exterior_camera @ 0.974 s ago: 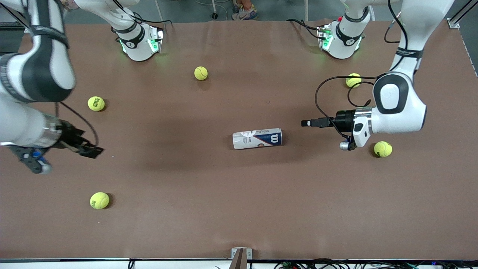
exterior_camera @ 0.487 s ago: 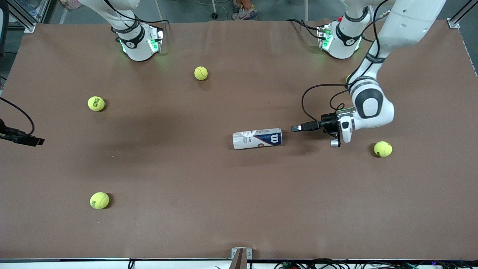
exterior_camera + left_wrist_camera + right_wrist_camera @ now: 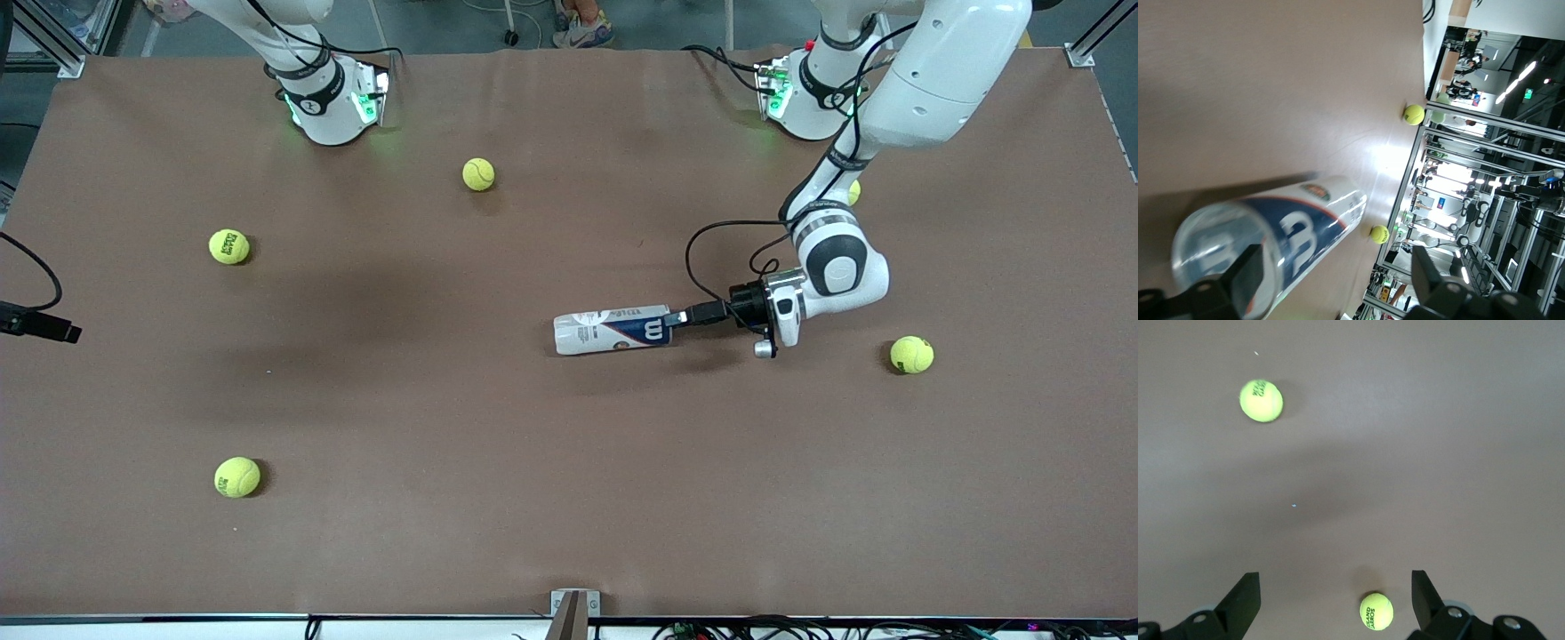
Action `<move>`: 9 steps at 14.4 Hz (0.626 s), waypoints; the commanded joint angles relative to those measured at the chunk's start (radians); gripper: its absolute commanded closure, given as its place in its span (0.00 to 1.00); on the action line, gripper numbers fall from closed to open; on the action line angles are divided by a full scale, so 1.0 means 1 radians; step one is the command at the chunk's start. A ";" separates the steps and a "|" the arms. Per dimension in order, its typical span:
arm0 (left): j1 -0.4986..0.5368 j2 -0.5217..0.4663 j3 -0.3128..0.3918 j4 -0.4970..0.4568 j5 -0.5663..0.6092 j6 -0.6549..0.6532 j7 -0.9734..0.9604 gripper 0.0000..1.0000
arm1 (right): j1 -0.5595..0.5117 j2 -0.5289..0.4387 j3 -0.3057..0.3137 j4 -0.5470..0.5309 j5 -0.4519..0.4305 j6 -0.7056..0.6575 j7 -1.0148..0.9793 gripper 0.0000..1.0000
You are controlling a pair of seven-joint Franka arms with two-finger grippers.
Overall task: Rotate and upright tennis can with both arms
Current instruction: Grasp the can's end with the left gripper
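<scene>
I need to stand the tennis can (image 3: 613, 329) upright, so I should next grab it by its open rim (image 3: 669, 325) with my left gripper.
The tennis can (image 3: 613, 329) lies on its side near the table's middle, its navy W end toward the left arm's end of the table. My left gripper (image 3: 677, 317) is level with the table at that end, open. In the left wrist view the can (image 3: 1281, 243) runs away from the gripper (image 3: 1336, 280); one finger (image 3: 1248, 280) overlaps the can's clear end, the other finger (image 3: 1426, 277) stands well off it. My right gripper (image 3: 1336, 600) hangs open and empty over bare table at the right arm's end; the front view shows only its black tip (image 3: 44, 329).
Yellow-green tennis balls lie scattered: one (image 3: 478, 174) near the right arm's base, two (image 3: 229, 246) (image 3: 237, 476) toward the right arm's end, one (image 3: 911, 354) near the left arm's wrist, one (image 3: 853, 192) half hidden by that arm. The brown tabletop (image 3: 444, 533) is bare nearer the front camera.
My left arm has swung in toward the can until its gripper reached the can's end. The right arm has pulled back almost out of the front view. The can has not moved.
</scene>
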 commanded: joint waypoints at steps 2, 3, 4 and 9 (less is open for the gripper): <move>-0.020 0.041 -0.002 0.042 -0.045 0.018 0.033 0.32 | 0.018 -0.013 0.013 0.023 -0.015 -0.006 -0.011 0.00; -0.020 0.043 -0.002 0.041 -0.045 0.018 0.043 0.45 | 0.020 -0.015 0.015 0.043 -0.007 -0.008 -0.011 0.00; -0.020 0.043 -0.002 0.041 -0.044 0.018 0.046 0.58 | 0.023 -0.015 0.015 0.055 -0.002 -0.013 -0.010 0.00; -0.008 0.027 0.000 0.079 -0.036 0.017 0.019 1.00 | 0.064 -0.067 0.016 0.047 0.005 -0.147 -0.001 0.00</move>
